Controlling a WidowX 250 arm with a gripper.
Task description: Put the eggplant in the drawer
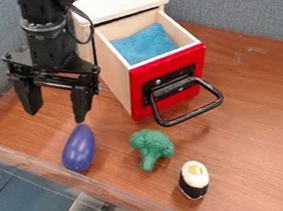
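The eggplant should go in the drawer, so my gripper should next grab the purple eggplant by its rounded body.
The black gripper hangs at the upper left, over the table to the left of the drawer. Its fingers are spread apart with nothing between them. A purple eggplant lies on the wooden table below and slightly right of the gripper, near the table's front-left edge. The drawer, with a red front and a black handle, is pulled out of a pale wooden cabinet. A blue cloth or sponge lies inside it.
A green broccoli is on the table in front of the drawer, and a sushi piece stands farther front right. The black handle juts out over the table. Grey-blue partition walls rise behind.
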